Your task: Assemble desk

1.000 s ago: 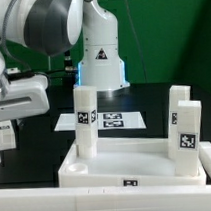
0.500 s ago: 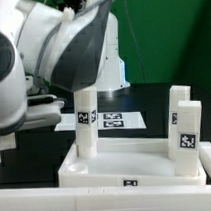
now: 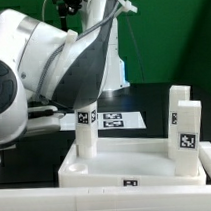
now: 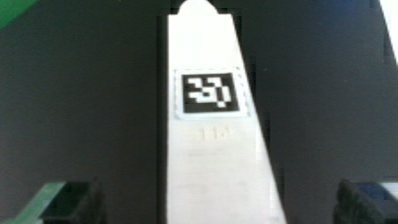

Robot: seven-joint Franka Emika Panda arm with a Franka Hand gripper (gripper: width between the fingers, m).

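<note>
The robot's fingers reach down beside both long sides of the white leg, so its gripper should close on the white leg now.
The white desk tabletop (image 3: 117,175) lies on the table with its raised rim up. Three white square legs stand upright in it: one at the left (image 3: 87,136) and two at the right (image 3: 178,100) (image 3: 188,139). In the wrist view a fourth white leg (image 4: 214,120) with a tag lies lengthwise on the dark table. My gripper (image 4: 214,205) is open, with one dark finger (image 4: 63,205) on each side of that leg and a gap to it on both sides. In the exterior view the gripper is hidden by the arm.
The marker board (image 3: 119,120) lies flat behind the tabletop. The arm's large white body (image 3: 41,67) fills the exterior view's left and upper middle. A white rail (image 3: 59,203) runs along the front edge. A green backdrop stands behind.
The arm has swung across the exterior view and now covers more of the left and middle. The tabletop and its three standing legs have not moved.
</note>
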